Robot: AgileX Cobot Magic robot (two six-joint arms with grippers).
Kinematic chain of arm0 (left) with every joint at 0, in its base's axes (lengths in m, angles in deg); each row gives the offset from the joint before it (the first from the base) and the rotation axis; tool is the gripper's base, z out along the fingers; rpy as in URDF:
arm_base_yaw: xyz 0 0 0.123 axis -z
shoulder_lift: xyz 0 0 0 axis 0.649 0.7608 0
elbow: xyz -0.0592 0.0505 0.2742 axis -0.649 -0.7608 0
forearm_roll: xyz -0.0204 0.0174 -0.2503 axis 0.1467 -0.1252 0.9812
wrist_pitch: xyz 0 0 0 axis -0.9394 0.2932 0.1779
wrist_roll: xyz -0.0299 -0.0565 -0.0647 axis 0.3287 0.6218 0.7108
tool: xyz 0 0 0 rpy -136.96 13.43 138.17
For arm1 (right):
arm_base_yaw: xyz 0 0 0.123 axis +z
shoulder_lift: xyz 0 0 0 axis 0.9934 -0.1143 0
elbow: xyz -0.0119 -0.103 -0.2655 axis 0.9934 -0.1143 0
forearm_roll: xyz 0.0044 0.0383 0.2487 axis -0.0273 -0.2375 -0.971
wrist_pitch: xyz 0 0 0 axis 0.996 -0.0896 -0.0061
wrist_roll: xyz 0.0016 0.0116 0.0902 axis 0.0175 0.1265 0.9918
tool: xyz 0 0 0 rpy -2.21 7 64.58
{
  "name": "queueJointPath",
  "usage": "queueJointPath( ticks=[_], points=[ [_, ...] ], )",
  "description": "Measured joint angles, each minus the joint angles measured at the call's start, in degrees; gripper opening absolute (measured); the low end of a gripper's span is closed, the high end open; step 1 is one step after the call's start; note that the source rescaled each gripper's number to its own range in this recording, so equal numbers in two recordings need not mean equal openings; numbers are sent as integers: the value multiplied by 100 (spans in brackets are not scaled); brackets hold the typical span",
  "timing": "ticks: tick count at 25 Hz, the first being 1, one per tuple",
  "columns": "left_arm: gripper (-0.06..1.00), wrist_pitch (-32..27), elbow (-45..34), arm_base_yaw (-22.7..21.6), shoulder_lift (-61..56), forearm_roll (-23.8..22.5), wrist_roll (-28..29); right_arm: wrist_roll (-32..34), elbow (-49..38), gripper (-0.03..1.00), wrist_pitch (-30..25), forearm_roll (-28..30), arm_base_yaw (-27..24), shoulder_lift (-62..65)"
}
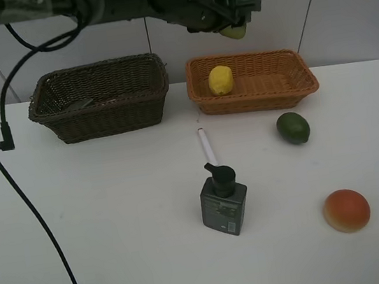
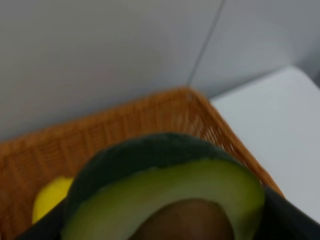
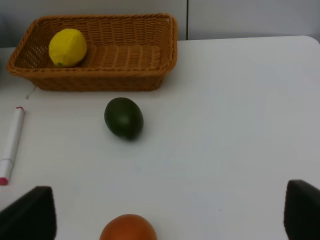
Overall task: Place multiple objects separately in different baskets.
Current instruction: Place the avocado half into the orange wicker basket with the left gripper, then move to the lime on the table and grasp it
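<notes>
The halved avocado (image 1: 235, 32) (image 2: 170, 192) is hanging above the orange-tan basket. The avocado would fall if my left gripper opened now, so I should lower it about 6 cm first, then let go of the avocado.
My left gripper (image 1: 233, 24) reaches across and is shut on the halved avocado (image 1: 235, 32), holding it in the air above the back of the orange-tan basket (image 1: 260, 93). The left wrist view shows the avocado (image 2: 170, 192) cut face up over that basket (image 2: 150, 117). The yellow lemon (image 1: 220, 80) lies in the basket's left end. On the table lie the white marker (image 1: 206, 144), dark pump bottle (image 1: 223, 202), dark green fruit (image 1: 293, 128) and orange-red fruit (image 1: 346, 210). My right gripper (image 3: 165, 214) is open and empty, near the orange-red fruit (image 3: 127, 229). The pink bottle is out of view.
The dark brown basket (image 1: 101, 119) stands at the back left with a dark flat item (image 1: 78, 103) inside that I cannot identify. A black cable (image 1: 20, 194) hangs down the left side. The wall is right behind both baskets.
</notes>
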Motion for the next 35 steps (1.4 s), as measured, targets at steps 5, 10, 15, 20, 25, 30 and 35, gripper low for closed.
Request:
queueJointPath(
  ticks=[5, 10, 15, 20, 25, 30, 35],
  points=[
    [65, 1281, 514, -19, 1127, 0, -11, 0, 0, 100, 0, 0, 0, 0],
    [96, 907, 1130, -81, 1705, -48, -17, 0, 0, 100, 0, 0, 0, 0],
    [100, -481, 1756, -195, 1577, -63, -17, 0, 0, 100, 0, 0, 0, 0],
    [100, -3720, 2551, -265, 991, -63, -17, 0, 0, 100, 0, 0, 0, 0],
    [100, -6728, 2981, -315, 404, -245, 104, 0, 0, 100, 0, 0, 0, 0],
    [100, -7008, 2474, -510, -36, -831, 425, 0, 0, 100, 0, 0, 0, 0],
    [100, -7002, 1037, -1009, -1038, -1132, 608, 0, 0, 100, 0, 0, 0, 0]
  ],
)
